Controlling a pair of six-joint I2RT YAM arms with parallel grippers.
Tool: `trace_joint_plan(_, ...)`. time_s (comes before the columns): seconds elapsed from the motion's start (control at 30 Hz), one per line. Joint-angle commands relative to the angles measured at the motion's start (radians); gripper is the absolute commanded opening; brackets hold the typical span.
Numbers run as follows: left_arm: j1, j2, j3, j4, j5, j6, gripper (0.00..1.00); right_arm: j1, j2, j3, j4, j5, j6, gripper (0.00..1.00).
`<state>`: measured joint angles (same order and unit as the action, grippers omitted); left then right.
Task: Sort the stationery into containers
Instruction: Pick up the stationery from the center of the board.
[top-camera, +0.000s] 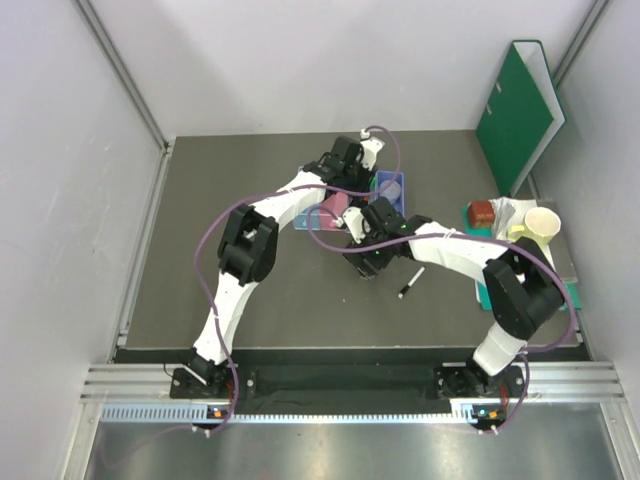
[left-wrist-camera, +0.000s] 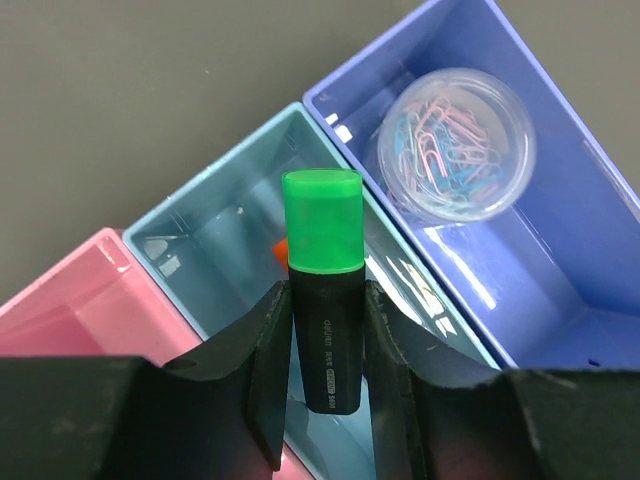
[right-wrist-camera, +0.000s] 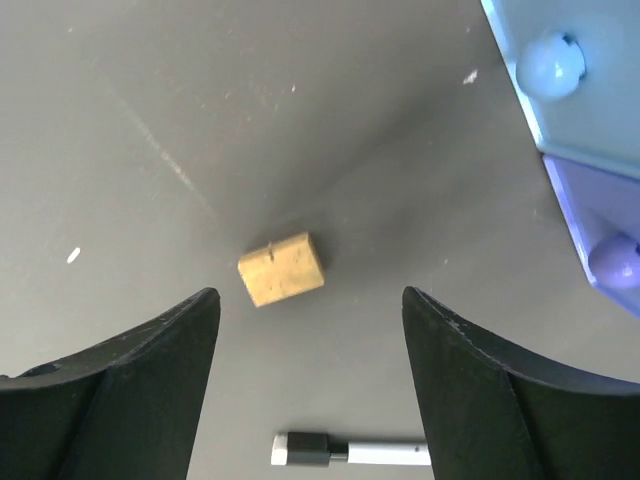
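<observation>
The black highlighter is between the sides of the light blue tray and clear of the pink tray. It would land in the light blue tray if I opened my left gripper now, so it is time to let go.
My left gripper is shut on a black highlighter with a green cap and holds it over the light blue tray. An orange item lies in that tray, mostly hidden behind the cap. The purple tray holds a clear round pot of paper clips. The pink tray is on the left. My right gripper is open above a small tan eraser on the mat. A thin pen lies just to the right of it in the top view. The trays sit mid-table.
A green ring binder leans on the back right wall. A cream paper cup and a red-brown block sit on a teal flat tray at the right edge. Both arms crowd the tray row.
</observation>
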<state>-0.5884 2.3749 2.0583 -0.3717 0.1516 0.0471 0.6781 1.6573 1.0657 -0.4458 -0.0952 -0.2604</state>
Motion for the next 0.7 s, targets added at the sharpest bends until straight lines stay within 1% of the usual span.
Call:
trace_joint_plan(0.0, 0.009, 0.012, 0.011, 0.063, -0.009, 0.004, 0.18, 0.024, 0.047, 0.057, 0.053, -0.011, 0.016, 0.72)
trace_joint_plan(0.03, 0.009, 0.014, 0.008, 0.063, -0.01, 0.004, 0.18, 0.023, 0.051, 0.057, 0.055, -0.012, 0.016, 0.69)
trace_joint_plan(0.13, 0.009, 0.014, -0.006, 0.07, -0.011, 0.011, 0.21, 0.034, 0.071, 0.059, 0.053, -0.017, 0.018, 0.68)
trace_joint_plan(0.2, 0.009, 0.012, -0.012, 0.074, -0.011, 0.017, 0.29, 0.038, 0.079, 0.054, 0.055, -0.017, 0.015, 0.68)
trace_joint_plan(0.23, 0.009, 0.01, -0.012, 0.074, -0.012, 0.019, 0.34, 0.037, 0.081, 0.051, 0.055, -0.017, 0.015, 0.65)
trace_joint_plan(0.27, 0.009, 0.012, -0.013, 0.076, -0.014, 0.022, 0.47, 0.04, 0.082, 0.048, 0.056, -0.015, 0.015, 0.64)
trace_joint_plan(0.4, 0.009, 0.007, -0.024, 0.082, -0.007, 0.02, 0.72, 0.051, 0.105, 0.039, 0.064, -0.008, 0.023, 0.61)
trace_joint_plan(0.47, 0.009, -0.005, -0.033, 0.089, -0.007, 0.019, 0.75, 0.055, 0.116, 0.037, 0.073, 0.002, 0.026, 0.59)
trace_joint_plan(0.53, 0.009, -0.011, -0.047, 0.094, -0.006, 0.022, 0.81, 0.055, 0.127, 0.04, 0.076, 0.006, 0.03, 0.55)
trace_joint_plan(0.57, 0.009, -0.022, -0.053, 0.096, -0.004, 0.022, 0.84, 0.054, 0.136, 0.042, 0.076, 0.006, 0.033, 0.55)
trace_joint_plan(0.6, 0.01, -0.028, -0.053, 0.093, -0.003, 0.022, 0.89, 0.055, 0.139, 0.043, 0.076, 0.009, 0.035, 0.48)
trace_joint_plan(0.67, 0.012, -0.055, -0.058, 0.082, 0.002, 0.023, 0.91, 0.055, 0.145, 0.042, 0.076, 0.014, 0.036, 0.43)
